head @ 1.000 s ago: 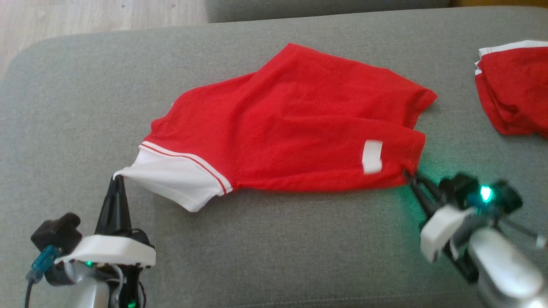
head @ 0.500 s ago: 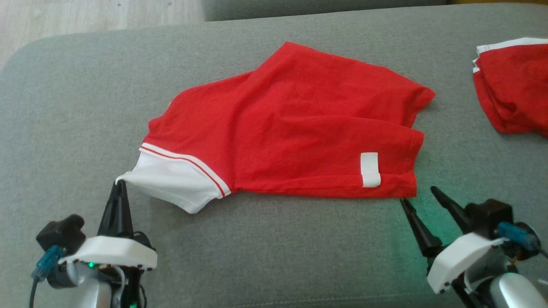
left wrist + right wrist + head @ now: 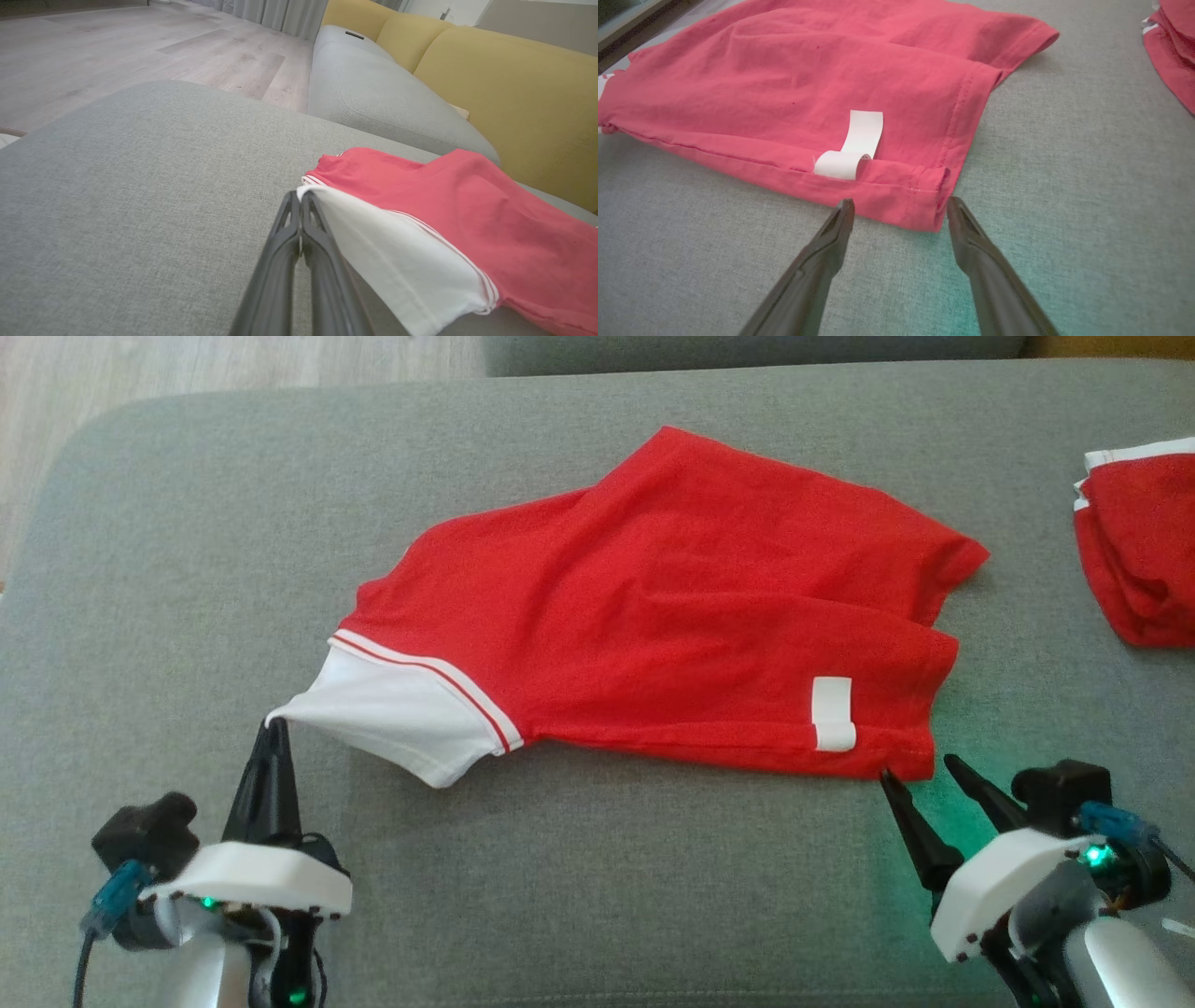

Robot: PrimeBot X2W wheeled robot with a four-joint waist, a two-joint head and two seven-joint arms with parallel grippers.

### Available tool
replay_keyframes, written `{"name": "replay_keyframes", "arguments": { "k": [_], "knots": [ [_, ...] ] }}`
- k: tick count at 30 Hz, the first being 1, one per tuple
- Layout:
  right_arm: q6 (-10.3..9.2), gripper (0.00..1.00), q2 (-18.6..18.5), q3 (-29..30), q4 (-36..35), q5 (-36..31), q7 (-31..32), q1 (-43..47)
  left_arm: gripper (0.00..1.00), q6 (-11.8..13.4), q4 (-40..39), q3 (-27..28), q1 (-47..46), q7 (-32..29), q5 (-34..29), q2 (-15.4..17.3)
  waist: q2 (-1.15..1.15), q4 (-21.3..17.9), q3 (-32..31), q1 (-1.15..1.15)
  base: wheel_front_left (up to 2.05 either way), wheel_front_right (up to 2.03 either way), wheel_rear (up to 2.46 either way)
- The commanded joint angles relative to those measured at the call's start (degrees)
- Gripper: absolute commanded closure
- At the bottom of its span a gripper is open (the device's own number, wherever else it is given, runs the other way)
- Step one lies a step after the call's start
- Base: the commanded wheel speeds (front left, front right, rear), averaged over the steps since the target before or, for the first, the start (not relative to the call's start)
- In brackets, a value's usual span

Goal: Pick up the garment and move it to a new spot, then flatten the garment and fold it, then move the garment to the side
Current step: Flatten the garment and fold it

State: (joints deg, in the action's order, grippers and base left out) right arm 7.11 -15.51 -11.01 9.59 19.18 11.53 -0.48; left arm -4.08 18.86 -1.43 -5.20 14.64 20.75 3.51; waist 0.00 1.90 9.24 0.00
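Observation:
The right gripper grabs the garment by its red hem corner (image 3: pixel 929 215) next, where the folded edge (image 3: pixel 943 180) stands up while the rest lies slack.
A red garment (image 3: pixel 672 616) with a white band (image 3: pixel 401 719) and a white label (image 3: pixel 833 712) lies spread on the grey cushion (image 3: pixel 597 877). My left gripper (image 3: pixel 274 726) is shut on the white band's corner, pulling it to a point; the left wrist view shows its closed fingers (image 3: pixel 299 219) pinching the white fabric (image 3: pixel 397 261). My right gripper (image 3: pixel 917 772) stands open just off the garment's near right corner (image 3: pixel 924 205), its fingertips (image 3: pixel 845 207) on either side of that hem corner, holding nothing.
A second red and white garment (image 3: pixel 1134 551) lies bunched at the cushion's far right. Another grey cushion (image 3: pixel 373 93) and a yellow sofa back (image 3: pixel 514 93) stand beyond. Wooden floor (image 3: pixel 187 364) lies past the far left edge.
The right gripper let go of the garment's near right corner, opened and drew back a little. The left gripper kept its hold. The camera shifted slightly.

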Motion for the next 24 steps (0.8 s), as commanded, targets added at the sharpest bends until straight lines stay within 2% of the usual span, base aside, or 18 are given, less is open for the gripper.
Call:
{"name": "replay_keyframes", "arguments": {
  "k": [1,12,15,16,17,18,19,20,21,22,24],
  "knots": [
    [0.37,0.00,-0.8,-1.0,-1.3,0.5,-0.9,-2.1,1.00,-0.2,-1.4,1.4,-2.4,0.4,-0.7,0.6,0.00,0.1,0.0,0.00,0.00,0.00,0.00],
    [0.37,0.00,-0.3,-2.8,3.7,1.9,-3.1,-5.6,1.00,-0.4,-1.6,1.4,-2.7,0.4,-1.2,0.3,0.00,0.2,1.1,0.00,0.00,0.00,0.00],
    [0.37,0.08,-0.1,-3.5,4.6,2.5,-3.5,-6.5,1.00,-0.4,-1.5,1.4,-2.9,0.4,-1.3,0.2,0.00,0.3,1.3,0.00,0.00,0.00,0.00],
    [0.37,0.13,-0.1,-3.8,4.9,2.6,-3.6,-6.8,1.00,-0.4,-1.4,1.3,-3.0,0.4,-1.3,0.1,0.00,0.4,1.4,0.00,0.00,0.00,0.00],
    [0.37,0.26,-0.2,-4.0,5.1,2.7,-3.8,-7.0,1.00,-0.4,-1.4,1.3,-3.1,0.4,-1.3,0.1,0.00,0.5,1.4,0.00,0.00,0.00,0.00],
    [0.37,0.51,-0.2,-4.3,5.4,2.8,-3.9,-7.2,1.00,-0.5,-1.3,1.3,-3.1,0.4,-1.3,0.1,0.00,0.6,1.4,0.00,0.00,0.00,0.00],
    [0.37,0.62,-0.2,-4.4,5.5,2.9,-4.0,-7.4,1.00,-0.5,-1.2,1.2,-3.2,0.4,-1.4,0.1,0.00,0.6,1.4,0.00,0.00,0.00,0.00],
    [0.37,0.79,-0.2,-4.5,5.7,2.9,-4.1,-7.5,1.00,-0.5,-1.1,1.3,-3.2,0.4,-1.4,0.0,0.00,0.7,1.3,0.00,0.00,0.00,0.00],
    [0.37,0.91,-0.3,-4.6,5.7,3.0,-4.2,-7.5,1.00,-0.4,-1.1,1.3,-3.2,0.4,-1.4,0.0,0.00,0.7,1.2,0.00,0.00,0.00,0.00],
    [0.37,1.00,-0.7,-4.4,5.4,3.0,-4.8,-7.4,1.00,-0.5,-1.0,1.6,-3.1,0.4,-1.4,0.0,0.00,0.8,0.8,0.00,0.00,0.00,0.00],
    [0.37,1.00,-1.1,-3.5,4.7,2.7,-5.5,-7.0,1.00,-0.4,-1.2,2.0,-2.8,0.4,-1.4,0.0,0.00,0.8,0.2,0.00,0.00,0.00,0.00]
  ]
}}
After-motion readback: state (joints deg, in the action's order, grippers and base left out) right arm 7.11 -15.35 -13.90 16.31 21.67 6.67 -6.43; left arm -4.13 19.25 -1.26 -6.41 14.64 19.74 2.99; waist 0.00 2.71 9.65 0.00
